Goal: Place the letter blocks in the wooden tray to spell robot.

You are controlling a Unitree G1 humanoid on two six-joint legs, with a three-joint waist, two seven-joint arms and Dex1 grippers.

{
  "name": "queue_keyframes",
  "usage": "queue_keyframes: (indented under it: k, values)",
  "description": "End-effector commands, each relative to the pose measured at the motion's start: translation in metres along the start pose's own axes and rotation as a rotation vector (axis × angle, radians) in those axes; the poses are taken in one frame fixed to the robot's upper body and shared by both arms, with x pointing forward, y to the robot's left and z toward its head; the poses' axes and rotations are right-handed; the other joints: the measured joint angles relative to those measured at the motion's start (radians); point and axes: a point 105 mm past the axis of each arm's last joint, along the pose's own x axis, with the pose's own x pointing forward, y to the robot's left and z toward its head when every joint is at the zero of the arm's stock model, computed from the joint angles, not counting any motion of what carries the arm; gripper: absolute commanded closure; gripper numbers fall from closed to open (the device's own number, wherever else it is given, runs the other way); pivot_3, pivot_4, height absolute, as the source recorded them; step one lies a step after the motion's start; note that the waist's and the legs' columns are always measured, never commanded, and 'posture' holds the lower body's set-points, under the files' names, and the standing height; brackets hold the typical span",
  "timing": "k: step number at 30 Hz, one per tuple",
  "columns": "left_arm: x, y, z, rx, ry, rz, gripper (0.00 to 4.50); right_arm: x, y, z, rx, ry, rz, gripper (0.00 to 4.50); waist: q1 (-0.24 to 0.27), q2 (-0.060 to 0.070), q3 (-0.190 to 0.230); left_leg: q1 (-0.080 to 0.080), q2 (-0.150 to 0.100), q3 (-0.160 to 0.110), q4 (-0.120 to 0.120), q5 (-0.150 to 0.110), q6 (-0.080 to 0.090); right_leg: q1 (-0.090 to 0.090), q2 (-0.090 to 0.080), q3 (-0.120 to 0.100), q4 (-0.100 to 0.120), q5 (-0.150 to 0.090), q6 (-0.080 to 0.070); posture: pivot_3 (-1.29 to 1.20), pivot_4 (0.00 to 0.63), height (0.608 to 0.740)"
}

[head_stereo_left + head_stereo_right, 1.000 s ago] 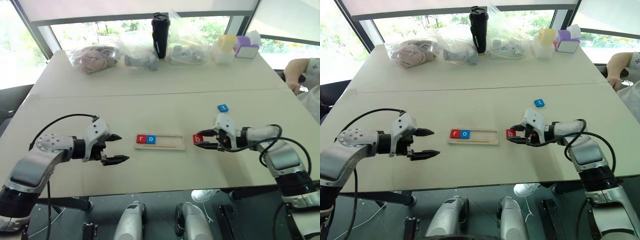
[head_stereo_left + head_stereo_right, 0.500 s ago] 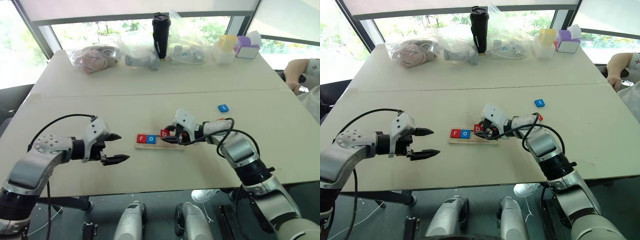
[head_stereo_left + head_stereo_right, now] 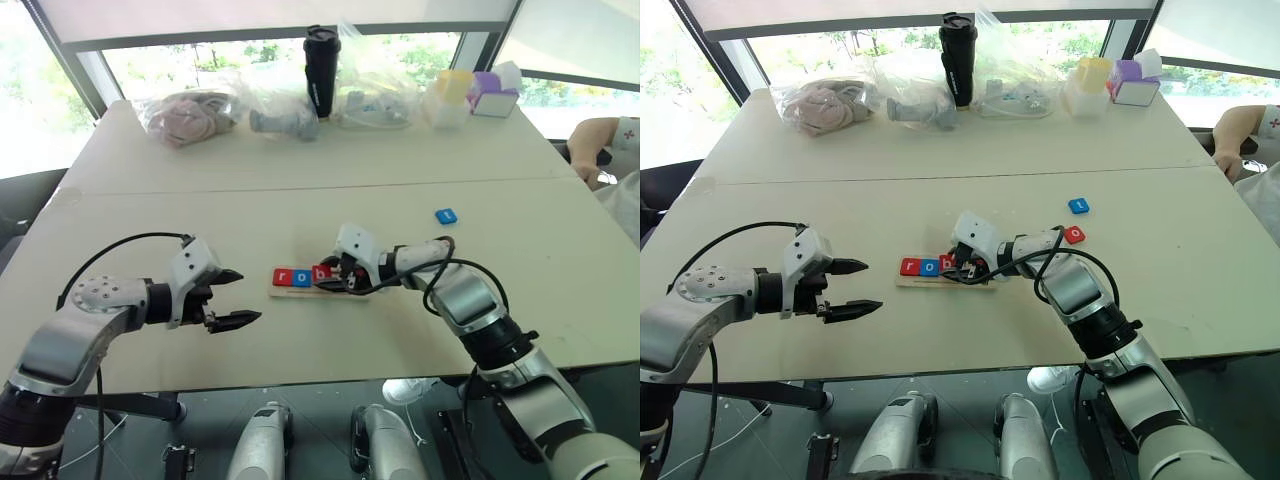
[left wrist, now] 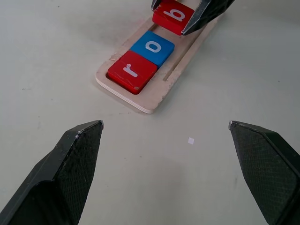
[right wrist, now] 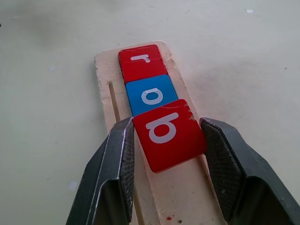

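Observation:
The red b block point(image 5: 168, 132) sits over the tray's slot point(image 5: 180, 187) beside the blue o, so it is now time for my right gripper to release it.
The wooden tray point(image 3: 352, 291) lies mid-table with a red "r" block point(image 5: 139, 62) and a blue "o" block point(image 5: 151, 94) at its left end. My right gripper point(image 5: 166, 127) is shut on a red "b" block point(image 5: 168, 132), held tilted over the slot right beside the blue "o". To the right of the tray, a blue "t" block point(image 3: 446, 215) and a red "o" block point(image 3: 1074, 235) lie loose on the table. My left gripper point(image 3: 233, 297) hovers open and empty to the left of the tray.
Along the far edge stand a black tumbler point(image 3: 321, 70), clear plastic bags point(image 3: 190, 115) and yellow and purple boxes point(image 3: 470, 95). A person's arm point(image 3: 600, 135) rests at the far right. A seam point(image 3: 300, 187) crosses the table behind the tray.
My right gripper carried the red "b" block leftward from beside the tray's right end to over the slot next to the blue "o". The left gripper stayed put.

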Motion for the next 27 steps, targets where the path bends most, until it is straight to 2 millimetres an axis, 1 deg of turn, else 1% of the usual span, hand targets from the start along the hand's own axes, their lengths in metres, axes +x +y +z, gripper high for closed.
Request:
queue_keyframes:
  k: [1,6,8,11,12,15,20,23,27]
  values:
    - [-0.001,0.0,0.009,0.04,-0.021,0.006,0.0,0.0,0.002,0.011,-0.031,-0.029,-0.008,2.91,0.0,0.0,0.0,0.0,0.0,0.0,0.0,0.0,0.0,0.0,0.0,0.0,0.0,0.0,0.0,0.0,0.15,0.74]
    - [-0.001,0.0,0.01,0.039,-0.025,0.007,0.0,0.001,0.003,0.008,-0.022,-0.024,-0.011,2.91,0.0,0.0,0.0,0.0,0.0,0.0,0.0,0.0,0.0,0.0,0.0,0.0,0.0,0.0,0.0,0.0,0.15,0.74]
    - [0.0,0.0,0.01,0.039,-0.025,0.007,0.0,0.001,0.003,0.008,-0.021,-0.024,-0.012,1.85,0.0,0.0,0.0,0.0,0.0,0.0,0.0,0.0,0.0,0.0,0.0,0.0,0.0,0.0,0.0,0.0,0.15,0.74]
    - [0.0,0.0,0.01,0.038,-0.026,0.007,0.0,0.001,0.001,0.01,-0.021,-0.03,-0.021,0.44,0.0,0.0,0.0,0.0,0.0,0.0,0.0,0.0,0.0,0.0,0.0,0.0,0.0,0.0,0.0,0.0,0.15,0.74]
    - [0.0,0.0,0.01,0.037,-0.026,0.007,0.0,0.0,0.001,0.012,-0.018,-0.038,-0.024,0.04,0.0,0.0,0.0,0.0,0.0,0.0,0.0,0.0,0.0,0.0,0.0,0.0,0.0,0.0,0.0,0.0,0.15,0.74]
    - [0.0,0.0,0.009,0.036,-0.027,0.008,0.0,-0.002,0.001,0.018,-0.018,-0.06,-0.022,0.04,0.0,0.0,0.0,0.0,0.0,0.0,0.0,0.0,0.0,0.0,0.0,0.0,0.0,0.0,0.0,0.0,0.15,0.74]
    - [0.002,0.0,0.009,0.034,-0.028,0.006,0.0,-0.011,-0.006,0.03,0.004,-0.108,-0.049,0.04,0.001,0.0,0.0,0.0,0.0,0.0,0.0,0.0,0.0,0.0,0.0,0.0,0.0,0.0,0.0,0.0,0.15,0.74]
    - [0.003,0.0,0.008,0.033,-0.028,0.003,0.0,-0.016,-0.01,0.03,0.006,-0.113,-0.068,0.04,0.0,0.0,0.0,0.0,0.0,0.0,0.0,0.0,0.0,0.0,0.0,0.0,0.0,0.0,0.0,0.0,0.15,0.74]
    - [0.003,0.0,0.01,0.034,-0.031,0.001,0.0,-0.022,-0.012,0.025,0.024,-0.113,-0.087,0.04,0.0,0.0,0.0,0.0,0.0,0.0,0.0,0.0,0.0,0.0,0.0,0.0,0.0,0.0,0.0,0.0,0.15,0.74]
